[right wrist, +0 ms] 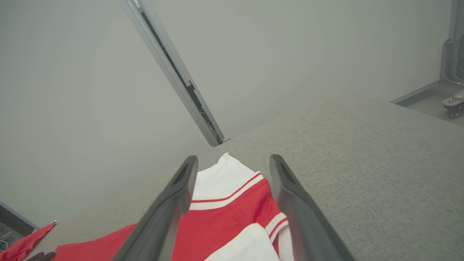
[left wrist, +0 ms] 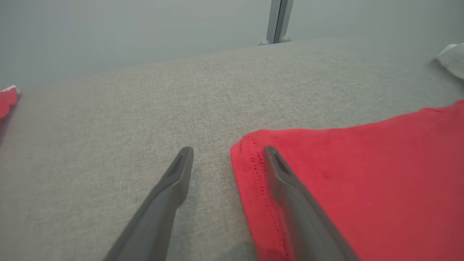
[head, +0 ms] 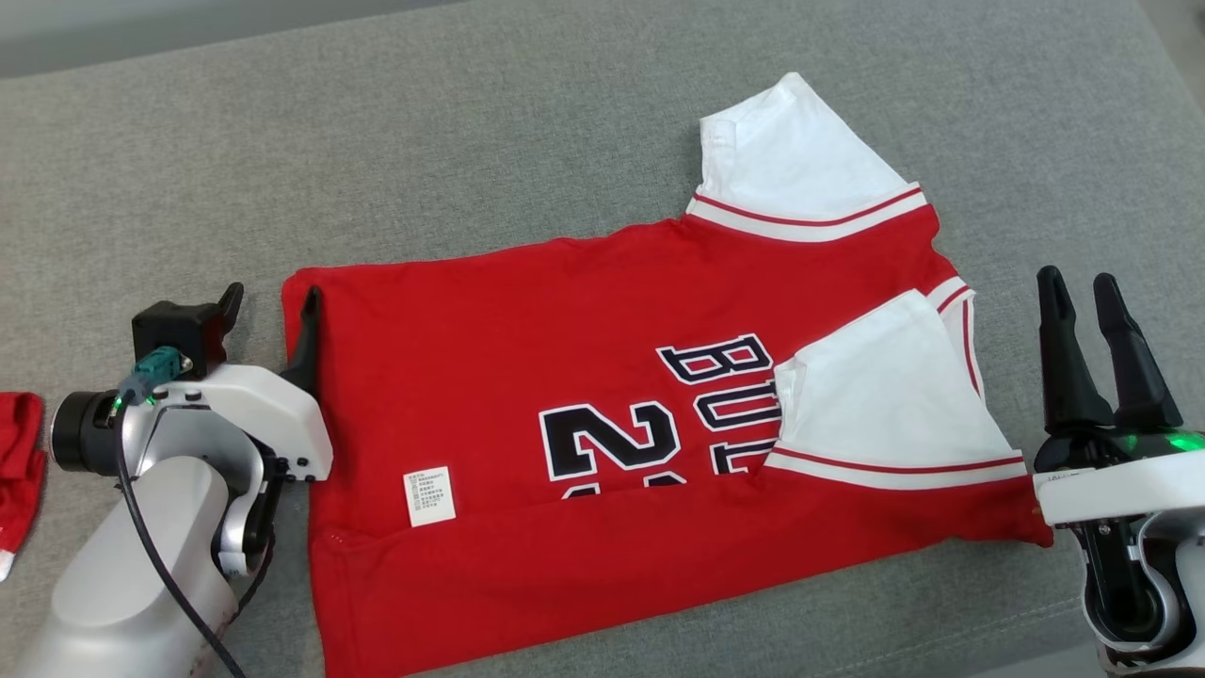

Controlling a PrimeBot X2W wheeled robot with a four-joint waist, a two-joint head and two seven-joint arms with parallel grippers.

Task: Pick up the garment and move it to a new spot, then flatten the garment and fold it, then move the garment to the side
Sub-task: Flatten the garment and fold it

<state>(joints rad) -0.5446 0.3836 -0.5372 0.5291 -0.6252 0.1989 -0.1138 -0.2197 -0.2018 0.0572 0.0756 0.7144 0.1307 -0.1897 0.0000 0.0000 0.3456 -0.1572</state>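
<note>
My left gripper is to grab the jersey next by its open hem corner (head: 298, 284) (left wrist: 246, 144), where the stitched edge rounds up while the red middle lies flat.
The garment (head: 565, 377) is a red jersey with white sleeves and black lettering, lying fairly flat on the grey cloth-covered table (head: 471, 141). Its near strip is folded up over the print, and one white sleeve lies folded inward on top. My left gripper (head: 272, 297) stands open at the garment's left hem corner. In the left wrist view one finger (left wrist: 290, 188) rests over the red hem (left wrist: 362, 174) and the other over bare table, with nothing gripped by the left gripper (left wrist: 228, 150). My right gripper (head: 1077, 281) is open just past the garment's right edge. In the right wrist view the right gripper (right wrist: 234, 158) frames the garment (right wrist: 232, 214).
Another red cloth (head: 19, 452) lies at the table's left edge, also seen as the red cloth (left wrist: 7, 99). A grey wall with a metal post (left wrist: 277, 21) stands behind the table's far edge. The table's right edge drops to the floor (right wrist: 427, 101).
</note>
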